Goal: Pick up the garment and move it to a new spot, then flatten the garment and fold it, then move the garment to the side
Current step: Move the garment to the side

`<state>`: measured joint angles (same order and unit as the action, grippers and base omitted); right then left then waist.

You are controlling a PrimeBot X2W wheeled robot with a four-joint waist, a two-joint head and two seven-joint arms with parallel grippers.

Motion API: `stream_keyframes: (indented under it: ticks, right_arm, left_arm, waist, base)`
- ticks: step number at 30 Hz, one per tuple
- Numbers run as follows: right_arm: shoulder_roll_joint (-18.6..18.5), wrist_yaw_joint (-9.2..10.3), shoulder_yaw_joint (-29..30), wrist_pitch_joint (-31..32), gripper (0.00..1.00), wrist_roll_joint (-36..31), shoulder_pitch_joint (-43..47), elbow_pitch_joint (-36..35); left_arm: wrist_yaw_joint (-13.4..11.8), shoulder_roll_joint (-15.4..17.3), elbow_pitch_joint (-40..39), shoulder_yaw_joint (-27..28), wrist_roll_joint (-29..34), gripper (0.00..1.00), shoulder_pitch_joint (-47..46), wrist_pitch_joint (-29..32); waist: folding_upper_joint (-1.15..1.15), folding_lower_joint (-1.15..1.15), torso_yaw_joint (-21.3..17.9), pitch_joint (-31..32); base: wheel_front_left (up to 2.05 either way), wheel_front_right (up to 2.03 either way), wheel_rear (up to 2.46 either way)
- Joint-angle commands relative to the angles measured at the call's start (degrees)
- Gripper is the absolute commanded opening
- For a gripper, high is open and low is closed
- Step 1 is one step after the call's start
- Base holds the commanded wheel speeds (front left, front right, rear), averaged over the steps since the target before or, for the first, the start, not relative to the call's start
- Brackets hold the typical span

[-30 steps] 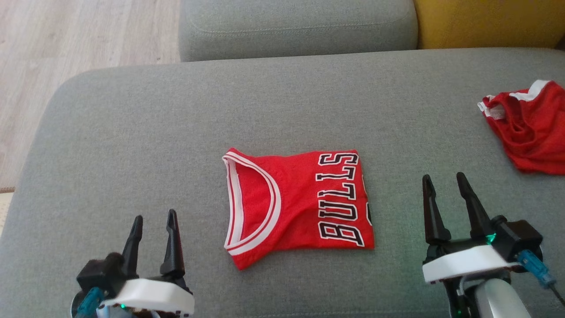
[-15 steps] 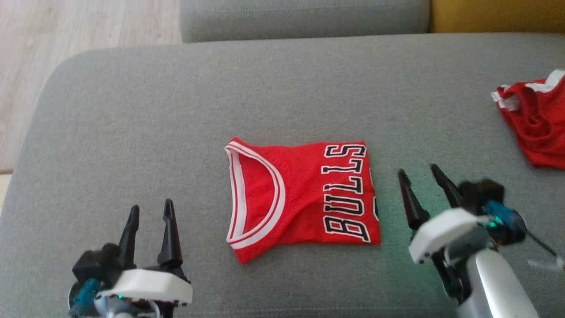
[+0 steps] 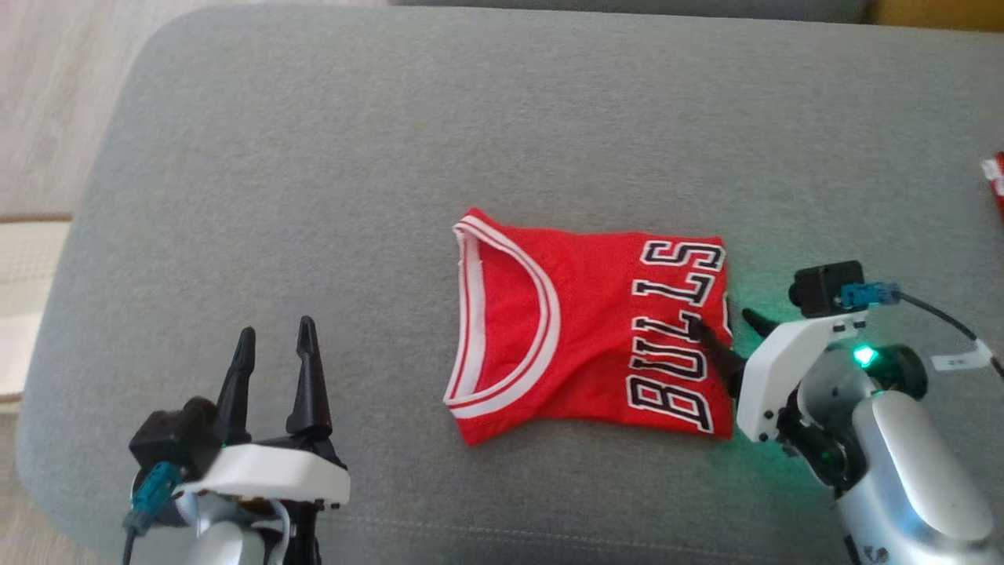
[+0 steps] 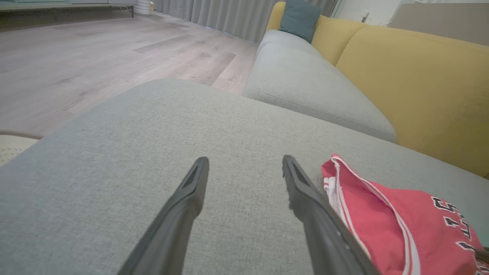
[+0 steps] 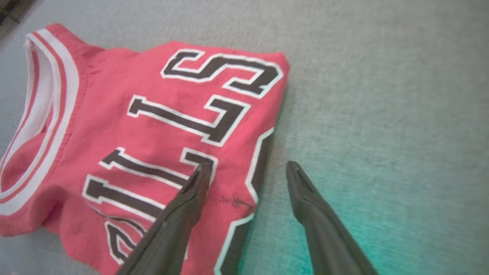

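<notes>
The jersey needs to move to the side, so the robot's right gripper should next take hold of it by its folded edge along the BULLS lettering (image 3: 722,320) (image 5: 252,198).
The garment (image 3: 580,314) is a red jersey with white trim and black "BULLS" lettering, folded into a flat rectangle on the grey sofa seat (image 3: 392,157). My right gripper (image 3: 725,323) stands open at the jersey's right edge, straddling it: one finger over the lettering, the other over bare cushion. In the right wrist view the right gripper (image 5: 244,168) has the garment (image 5: 153,126) edge running between its fingers. My left gripper (image 3: 274,333) is open over bare cushion, well left of the jersey. The left wrist view has the left gripper (image 4: 244,162) with the garment (image 4: 386,214) off to its right.
A scrap of another red garment (image 3: 994,176) shows at the right edge. The cushion's rounded left edge drops to a wooden floor (image 3: 47,94) and a pale rug (image 3: 23,314). A second grey seat (image 4: 305,80) and a yellow backrest (image 4: 420,84) lie beyond.
My right gripper has swung left and tilted down onto the jersey's right edge. The camera has moved, so the whole scene shifted. The left gripper has moved left, away from the jersey, which kept its place.
</notes>
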<state>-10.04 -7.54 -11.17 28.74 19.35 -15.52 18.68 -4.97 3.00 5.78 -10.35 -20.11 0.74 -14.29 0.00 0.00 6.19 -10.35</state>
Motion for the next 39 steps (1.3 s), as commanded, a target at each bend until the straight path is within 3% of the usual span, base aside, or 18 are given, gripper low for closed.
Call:
stream_keyframes:
  ticks: [1,10,12,14,15,24,33,39]
  right_arm:
    - [-0.86,0.05,-1.54,1.73,1.00,2.00,-1.10,-1.38]
    - [-0.71,0.05,-2.08,5.78,1.00,6.22,0.12,0.42]
    - [-0.46,0.05,-2.84,6.13,0.53,7.03,0.04,0.51]
    - [-0.49,0.05,-3.48,6.00,0.27,7.46,-0.18,0.43]
    - [-0.56,0.05,-3.66,5.61,0.00,7.58,-0.35,0.28]
    - [-3.04,0.05,-3.74,-0.27,0.00,6.35,-3.09,-1.40]
    - [-7.45,0.05,-1.75,-1.52,0.00,5.22,-5.46,-5.77]
    - [-7.87,0.05,1.03,-2.15,0.00,4.48,-6.81,-8.22]
  left_arm:
    - [-0.23,-0.11,-1.45,1.68,-0.34,1.00,-1.90,-0.71]
    - [-0.32,-0.12,-1.34,1.80,-0.49,1.00,-1.64,-0.71]
    - [-0.31,-0.12,-1.36,1.88,-0.31,1.00,-1.58,-0.71]
    - [-0.24,-0.12,-1.35,1.94,-0.04,1.00,-1.51,-0.71]
    - [-0.19,-0.12,-1.32,1.96,0.09,1.00,-1.47,-0.71]
    - [0.81,-0.12,-1.56,1.42,1.96,1.00,-1.52,-0.71]
    - [1.05,-0.12,-3.41,-0.22,3.91,1.00,-2.68,-0.71]
    - [1.78,0.36,-3.61,-0.23,5.36,1.00,-4.50,-0.71]
  waist:
    - [0.00,0.00,1.48,-0.43]
    - [0.00,0.00,2.35,-0.09]
    - [0.00,0.00,2.21,-0.04]
    - [0.00,0.00,1.91,0.01]
    - [0.00,0.00,1.69,0.05]
    - [0.00,0.00,-3.85,0.09]
    - [0.00,0.00,-15.71,-3.35]
    - [0.00,0.00,-23.12,-6.30]
  base:
    - [0.00,0.00,0.00]
    - [0.00,0.00,0.00]
    - [0.00,0.00,0.00]
    - [0.00,0.00,0.00]
    - [0.00,0.00,0.00]
    - [0.00,0.00,0.00]
    - [0.00,0.00,0.00]
    - [0.00,0.00,0.00]
